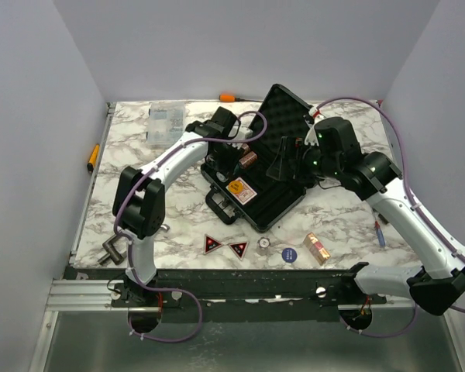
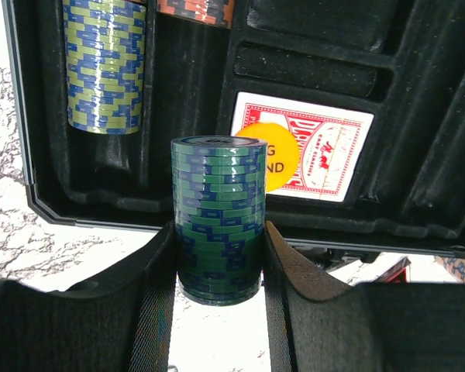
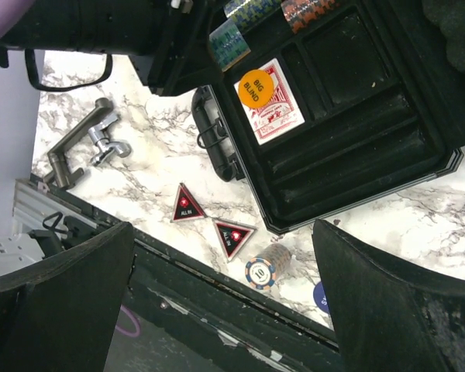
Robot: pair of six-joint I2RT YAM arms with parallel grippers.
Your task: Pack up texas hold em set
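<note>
My left gripper must bring the green-blue chip stack about 6 cm down and about 5 cm outward to the free part of the slot with the orange chips before opening: the stack hangs short of it and would fall on the case's rim now.
The black briefcase (image 1: 257, 203) lies open mid-table with its lid (image 1: 285, 108) raised. In the left wrist view its foam tray (image 2: 418, 155) holds a yellow-blue chip stack (image 2: 102, 66), an orange-brown stack (image 2: 195, 9) and the red card deck (image 2: 325, 147) with an orange Big Blind button (image 2: 277, 159) on it. My left gripper (image 2: 217, 256) is shut on a green-blue chip stack (image 2: 217, 217) at the case's rim. My right gripper (image 3: 225, 287) is open and empty, high over the front. Two red-black triangles (image 3: 187, 205) (image 3: 234, 235), a standing chip stack (image 3: 263, 267) and a blue button (image 3: 319, 294) are on the marble.
A clear organiser box (image 1: 167, 120) and an orange-handled tool (image 1: 229, 98) sit at the back. A yellow-and-black utility knife lies at the left edge. A metal tap (image 1: 112, 249) is at the front left, another chip stack (image 1: 316, 248) at the front right.
</note>
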